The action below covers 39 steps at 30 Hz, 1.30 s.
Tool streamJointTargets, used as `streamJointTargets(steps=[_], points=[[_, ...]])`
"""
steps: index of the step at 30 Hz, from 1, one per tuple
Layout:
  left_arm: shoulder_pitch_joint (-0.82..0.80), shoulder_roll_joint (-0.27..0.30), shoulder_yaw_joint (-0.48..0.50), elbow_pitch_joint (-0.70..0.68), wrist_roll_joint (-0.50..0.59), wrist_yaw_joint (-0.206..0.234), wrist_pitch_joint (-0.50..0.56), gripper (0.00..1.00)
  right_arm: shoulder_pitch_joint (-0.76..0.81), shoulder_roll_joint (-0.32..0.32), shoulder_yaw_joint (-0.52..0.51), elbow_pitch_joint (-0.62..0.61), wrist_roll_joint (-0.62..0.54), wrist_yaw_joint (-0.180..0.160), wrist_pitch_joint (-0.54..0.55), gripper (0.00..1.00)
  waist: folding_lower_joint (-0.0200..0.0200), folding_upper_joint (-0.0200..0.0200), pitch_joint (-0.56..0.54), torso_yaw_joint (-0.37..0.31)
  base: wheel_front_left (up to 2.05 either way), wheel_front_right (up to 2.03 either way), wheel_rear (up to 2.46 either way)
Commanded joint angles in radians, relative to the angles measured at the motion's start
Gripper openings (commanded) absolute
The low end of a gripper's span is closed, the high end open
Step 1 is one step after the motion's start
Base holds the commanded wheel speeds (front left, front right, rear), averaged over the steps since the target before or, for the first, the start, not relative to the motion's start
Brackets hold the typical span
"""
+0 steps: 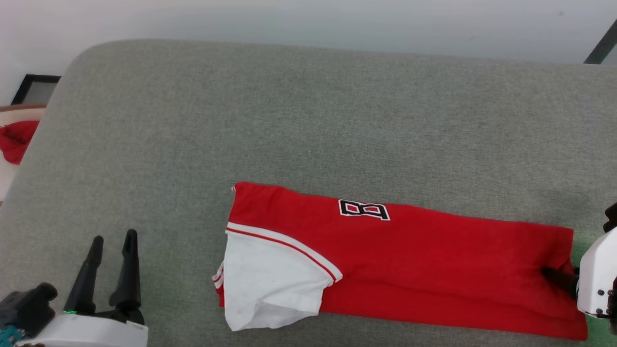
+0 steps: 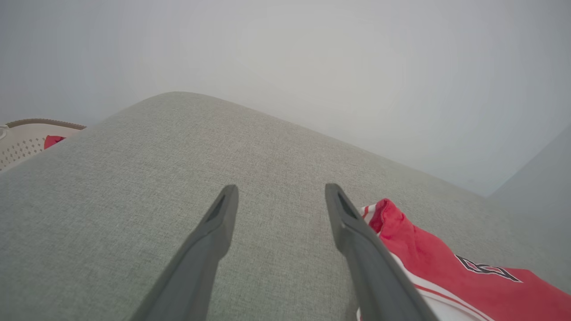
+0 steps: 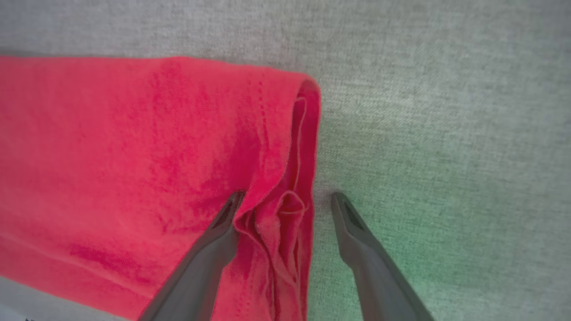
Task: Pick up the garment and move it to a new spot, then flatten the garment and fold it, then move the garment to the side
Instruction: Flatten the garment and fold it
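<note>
My right gripper should grab the bunched hem (image 1: 568, 272) next, because its folds stand up while the rest of the garment (image 1: 409, 260) lies flat.
The garment (image 1: 409, 260) lies on the grey cushioned surface (image 1: 308, 120) as a long red strip. Its white sleeve with striped trim (image 1: 270, 279) is at the left end and the black-and-white print (image 1: 364, 209) near the far edge. My left gripper (image 1: 114, 236) stands open over bare surface to the left of the sleeve. The left wrist view shows its fingers (image 2: 281, 188) spread with nothing between them, the garment (image 2: 446, 267) to their right. My right gripper (image 3: 287, 196) is open astride the bunched hem (image 3: 285, 214), one finger on red cloth, the other on grey.
Beyond the surface's left edge a pale perforated basket (image 2: 22, 138) holds a small red cloth lump (image 1: 17, 140). A dark frame (image 1: 33, 89) stands behind it. A pale wall runs along the far side. Wide bare grey surface lies beyond the garment.
</note>
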Motion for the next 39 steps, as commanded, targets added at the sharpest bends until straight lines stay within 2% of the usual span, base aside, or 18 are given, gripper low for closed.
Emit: streamJointTargets(steps=[1, 2, 3, 4, 17, 27, 35, 39], points=[[-0.013, -0.003, 0.003, 0.002, 0.002, -0.005, -0.005, 1.00, 0.008, 0.014, 0.020, 0.029, -0.007, -0.001, 0.011, 1.00, 0.0000, 0.0000, 0.005, 0.005, 0.00, 0.00, 0.00], [-0.014, -0.006, 0.004, 0.005, 0.001, -0.009, -0.005, 1.00, 0.004, 0.018, 0.021, 0.045, 0.000, -0.001, 0.016, 1.00, 0.0000, 0.0000, 0.007, 0.006, 0.00, 0.00, 0.00], [-0.014, -0.009, 0.006, 0.007, 0.002, -0.011, -0.005, 1.00, 0.000, 0.018, 0.030, 0.056, 0.003, -0.001, 0.026, 0.41, 0.0000, 0.0000, 0.008, 0.007, 0.00, 0.00, 0.00], [-0.015, -0.011, 0.007, 0.010, 0.003, -0.012, -0.005, 1.00, 0.004, 0.012, 0.044, 0.067, 0.008, -0.001, 0.036, 0.00, 0.0000, 0.0000, 0.009, 0.008, 0.00, 0.00, 0.00], [-0.009, -0.042, 0.038, 0.032, 0.022, -0.034, -0.005, 1.00, -0.053, -0.019, 0.057, 0.095, 0.052, -0.001, -0.012, 0.00, 0.0000, 0.0000, -0.009, -0.001, 0.00, 0.00, 0.00], [0.024, -0.054, 0.059, 0.042, 0.029, -0.047, -0.005, 1.00, -0.081, -0.106, 0.037, 0.137, 0.064, -0.001, -0.056, 0.00, 0.0000, 0.0000, -0.054, -0.025, 0.00, 0.00, 0.00], [0.050, -0.043, 0.064, 0.036, 0.029, -0.044, -0.001, 1.00, -0.105, -0.183, -0.014, 0.237, 0.052, -0.001, -0.082, 0.00, 0.0000, 0.0000, -0.079, -0.044, 0.00, 0.00, 0.00], [0.057, -0.037, 0.065, 0.030, 0.027, -0.038, 0.004, 1.00, -0.123, -0.202, -0.022, 0.281, 0.047, -0.001, -0.090, 0.00, 0.0000, 0.0000, -0.089, -0.055, 0.00, 0.00, 0.00]])
